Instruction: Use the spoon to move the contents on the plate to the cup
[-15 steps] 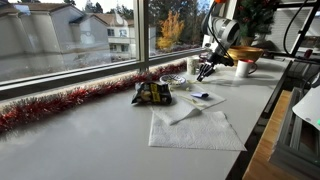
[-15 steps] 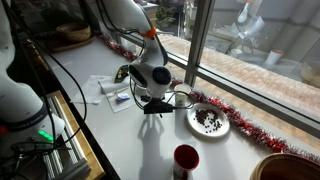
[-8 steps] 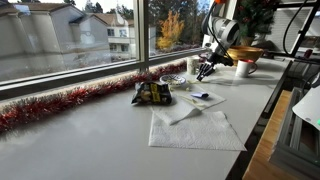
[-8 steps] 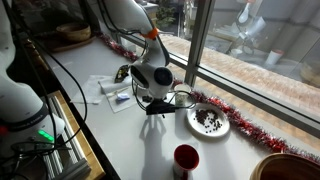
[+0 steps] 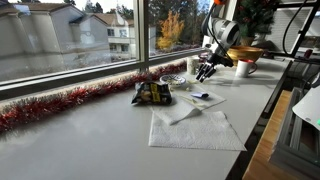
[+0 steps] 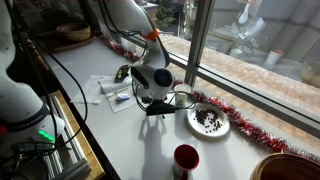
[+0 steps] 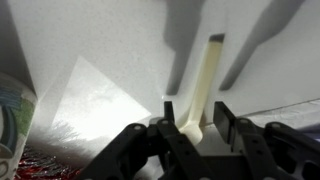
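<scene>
The handle (image 6: 161, 115) (image 7: 197, 104) lies between both fingers, whose shadows meet them low at the counter. My gripper is ready to close on the handle now.
A cream spoon (image 7: 205, 85) lies on the white counter, handle pointing away. My gripper (image 7: 197, 118) is low over it with a finger on each side. A gap remains between the spoon and each finger, so the jaws are open. In both exterior views the gripper (image 6: 153, 108) (image 5: 205, 72) is down at the counter. A patterned paper cup sits just beside it by the window; it also shows in an exterior view (image 5: 173, 80). A mug (image 6: 185, 160) (image 5: 243, 68) stands apart from a plate.
Red tinsel (image 5: 70, 100) runs along the window sill. A golden-brown bowl (image 5: 245, 52) (image 6: 285, 168) stands past the mug. A snack bag (image 5: 152, 93), white napkins (image 5: 195, 128) and a paper with a blue item (image 6: 112, 90) lie on the counter. The counter edge (image 5: 250, 130) is near.
</scene>
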`<state>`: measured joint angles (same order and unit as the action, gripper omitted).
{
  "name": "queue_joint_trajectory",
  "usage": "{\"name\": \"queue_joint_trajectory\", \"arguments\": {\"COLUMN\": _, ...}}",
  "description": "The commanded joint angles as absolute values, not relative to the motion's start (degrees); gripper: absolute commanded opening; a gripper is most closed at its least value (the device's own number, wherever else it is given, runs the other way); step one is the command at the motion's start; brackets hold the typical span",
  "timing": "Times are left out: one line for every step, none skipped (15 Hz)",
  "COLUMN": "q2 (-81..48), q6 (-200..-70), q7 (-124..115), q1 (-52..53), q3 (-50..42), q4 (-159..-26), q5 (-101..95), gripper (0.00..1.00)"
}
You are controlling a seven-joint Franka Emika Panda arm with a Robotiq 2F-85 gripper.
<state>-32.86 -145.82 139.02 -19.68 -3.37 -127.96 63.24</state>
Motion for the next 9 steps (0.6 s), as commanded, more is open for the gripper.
{"name": "queue_joint_trajectory", "arguments": {"q2": -33.6, "q6": -145.3, "q7": 141.5, "q1": -20.1, "q3": -3.2, "q4": -127.5, "q5": 65.3, "gripper": 0.47}}
{"name": "queue_joint_trajectory", "arguments": {"q2": -33.8, "q6": -145.5, "q7": 141.6, "q1": -20.1, "q3": -3.1, "q4": -127.4, "q5": 65.4, "gripper": 0.47}}
{"name": "queue_joint_trajectory", "arguments": {"q2": -34.0, "q6": -145.5, "q7": 141.7, "q1": -20.1, "q3": -3.1, "q4": -127.3, "q5": 65.5, "gripper": 0.25}}
{"name": "queue_joint_trajectory", "arguments": {"q2": -34.2, "q6": -145.6, "q7": 141.7, "q1": -20.0, "q3": -3.1, "q4": -127.3, "q5": 65.4, "gripper": 0.22}}
{"name": "queue_joint_trajectory", "arguments": {"q2": -34.3, "q6": -145.7, "q7": 141.9, "q1": -20.0, "q3": -3.1, "q4": -127.4, "q5": 65.4, "gripper": 0.15}}
{"name": "queue_joint_trajectory", "arguments": {"q2": -34.1, "q6": -145.8, "q7": 141.5, "q1": -19.8, "q3": -3.3, "q4": -127.6, "q5": 65.1, "gripper": 0.08}}
{"name": "queue_joint_trajectory", "arguments": {"q2": -33.7, "q6": -146.1, "q7": 140.5, "q1": -19.4, "q3": -3.5, "q4": -128.0, "q5": 64.8, "gripper": 0.02}}
{"name": "queue_joint_trajectory", "arguments": {"q2": -32.4, "q6": -146.6, "q7": 139.7, "q1": -19.1, "q3": -3.7, "q4": -128.9, "q5": 65.0, "gripper": 0.02}}
{"name": "queue_joint_trajectory", "arguments": {"q2": -30.6, "q6": -146.8, "q7": 138.8, "q1": -18.8, "q3": -3.8, "q4": -130.2, "q5": 65.1, "gripper": 0.02}}
